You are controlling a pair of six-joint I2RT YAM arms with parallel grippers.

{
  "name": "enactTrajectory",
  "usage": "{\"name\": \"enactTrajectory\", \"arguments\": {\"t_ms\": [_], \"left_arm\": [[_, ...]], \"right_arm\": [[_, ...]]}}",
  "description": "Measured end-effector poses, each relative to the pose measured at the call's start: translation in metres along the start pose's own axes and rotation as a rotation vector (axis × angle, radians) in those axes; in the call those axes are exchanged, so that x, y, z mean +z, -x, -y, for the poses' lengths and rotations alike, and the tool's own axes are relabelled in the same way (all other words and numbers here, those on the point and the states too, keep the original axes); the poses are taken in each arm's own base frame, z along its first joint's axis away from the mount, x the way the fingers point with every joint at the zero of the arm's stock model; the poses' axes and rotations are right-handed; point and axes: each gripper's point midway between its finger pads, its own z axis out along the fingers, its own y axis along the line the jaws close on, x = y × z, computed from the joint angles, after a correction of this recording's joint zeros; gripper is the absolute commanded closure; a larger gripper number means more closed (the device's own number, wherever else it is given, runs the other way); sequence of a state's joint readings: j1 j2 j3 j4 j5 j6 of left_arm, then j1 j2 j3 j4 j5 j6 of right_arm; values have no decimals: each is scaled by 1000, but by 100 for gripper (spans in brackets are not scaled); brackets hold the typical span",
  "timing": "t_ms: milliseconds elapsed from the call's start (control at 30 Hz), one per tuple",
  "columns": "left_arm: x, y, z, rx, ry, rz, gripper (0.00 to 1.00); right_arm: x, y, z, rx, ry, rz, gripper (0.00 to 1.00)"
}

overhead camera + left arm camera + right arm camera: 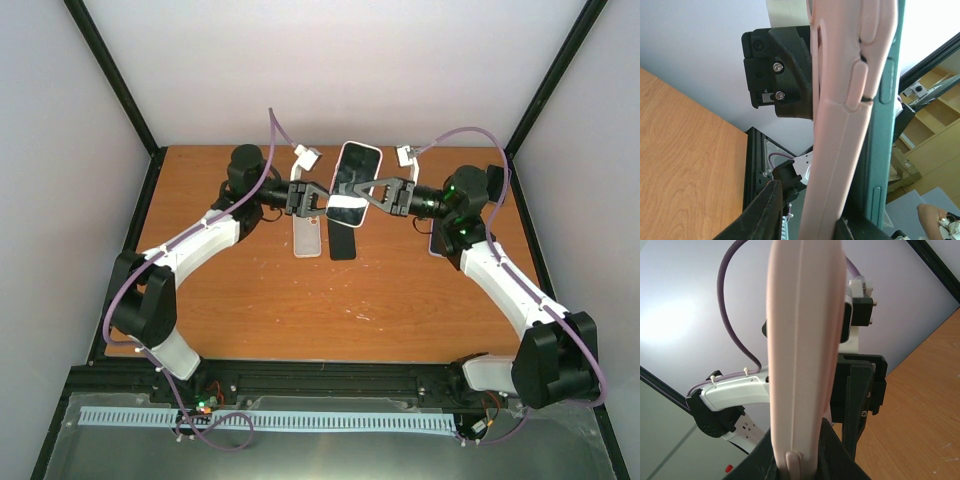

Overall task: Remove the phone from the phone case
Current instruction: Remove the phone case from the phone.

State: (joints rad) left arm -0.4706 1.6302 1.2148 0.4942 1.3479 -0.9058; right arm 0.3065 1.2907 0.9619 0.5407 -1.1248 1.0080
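Observation:
I will next grab the pink phone case with my left gripper by its long side [830, 170], so the teal phone stays free to be pulled out.
The phone [356, 172] in its pale pink phone case is held up in the air over the middle of the table, between both arms. My right gripper [378, 195] holds it from the right; in the right wrist view that gripper [800, 457] is shut on the phone case [802, 340]. My left gripper [318, 200] is at its left edge. In the left wrist view the phone case [840, 130] stands between the left fingers, with a gap to the left finger [760, 215]. The phone's teal edge [886, 100] shows beside the case, a dark slit between them.
On the wooden table [250, 300] under the raised phone lie an empty whitish phone [308, 238] case and a dark phone [343, 245]. Another phone [437, 243] lies by the right arm. Black frame posts and white walls close in the back and sides.

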Motion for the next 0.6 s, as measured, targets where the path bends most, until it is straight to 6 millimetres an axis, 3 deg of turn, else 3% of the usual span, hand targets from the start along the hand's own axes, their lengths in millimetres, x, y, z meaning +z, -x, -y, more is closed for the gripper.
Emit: {"name": "enactTrajectory", "arguments": {"t_ms": [300, 600], "left_arm": [[-2, -5, -6, -25, 8, -6, 65], [-2, -13, -11, -41, 7, -29, 66]], "right_arm": [[1, -8, 5, -1, -6, -34, 97], [2, -22, 9, -15, -18, -111, 97]]}}
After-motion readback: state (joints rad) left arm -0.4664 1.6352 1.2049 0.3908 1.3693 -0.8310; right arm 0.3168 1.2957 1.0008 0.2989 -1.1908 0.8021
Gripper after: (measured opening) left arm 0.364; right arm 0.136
